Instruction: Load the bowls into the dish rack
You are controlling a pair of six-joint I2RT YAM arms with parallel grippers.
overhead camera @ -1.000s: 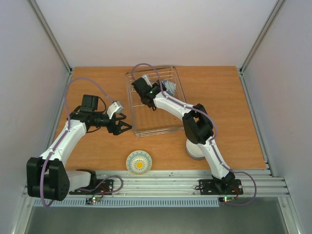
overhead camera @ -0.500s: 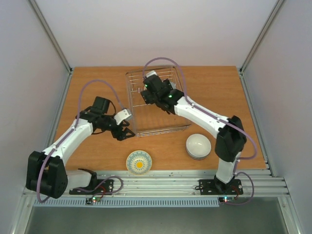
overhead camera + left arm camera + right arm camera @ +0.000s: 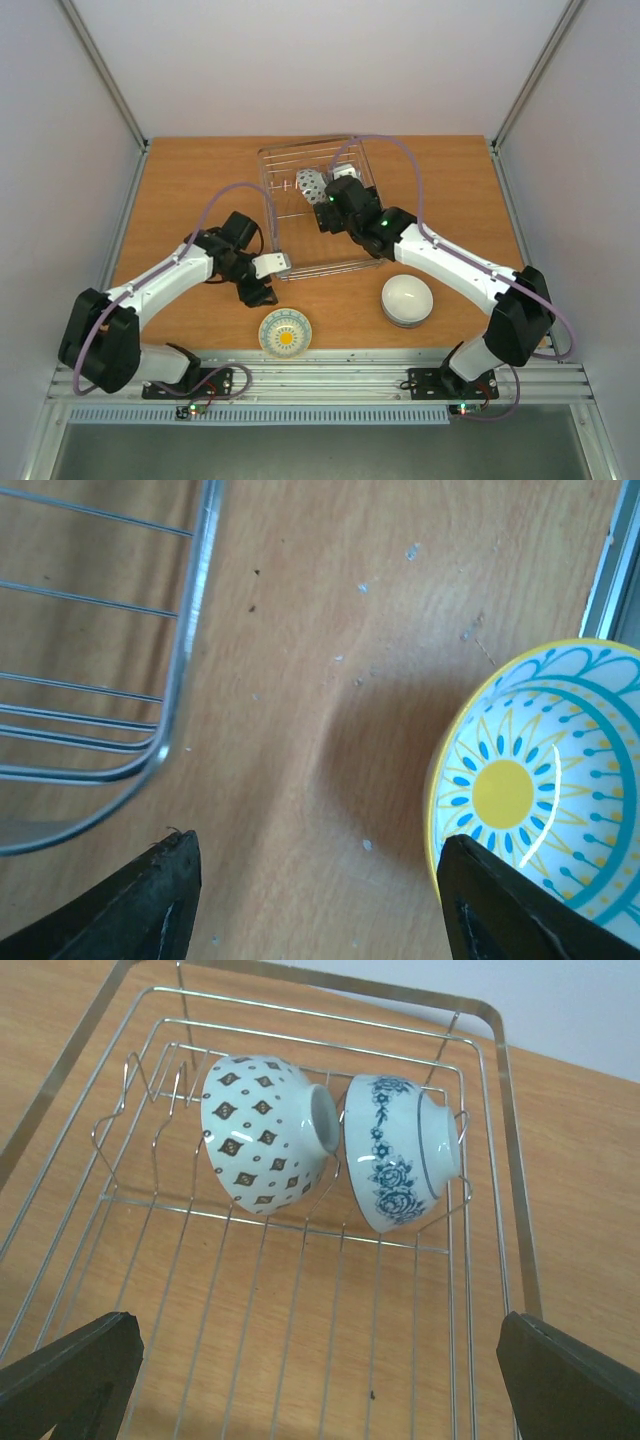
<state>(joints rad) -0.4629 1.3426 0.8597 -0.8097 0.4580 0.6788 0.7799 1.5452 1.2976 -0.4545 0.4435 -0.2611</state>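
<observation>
The sun-patterned bowl (image 3: 540,790) would stay on the tabletop if the robot lifted its left gripper now, because the left gripper's fingers are wide open at its rim (image 3: 433,816).
The wire dish rack (image 3: 290,255) stands at the table's middle back. In the right wrist view, a dark-dotted white bowl (image 3: 262,1145) and a blue-and-white flowered bowl (image 3: 400,1150) lie on their sides at the rack's far end (image 3: 510,1160). My right gripper (image 3: 320,1380) is open and empty above the rack floor, just short of them. The dotted bowl (image 3: 310,184) also shows from above, beside the right gripper (image 3: 328,200). My left gripper (image 3: 262,292) is open, low over the table by the rack's near left corner (image 3: 190,630). A yellow-and-blue sun-patterned bowl (image 3: 540,790) lies by its right fingertip (image 3: 500,900).
A plain white bowl (image 3: 407,299) sits on the table near the front right. The sun-patterned bowl (image 3: 285,332) sits near the front edge, close to the metal rail (image 3: 350,370). Grey walls stand on both sides and behind.
The right gripper let go of the dotted bowl in the rack and drew back toward the near side, its elbow swinging right. The left gripper moved nearer and rightward toward the sun-patterned bowl.
</observation>
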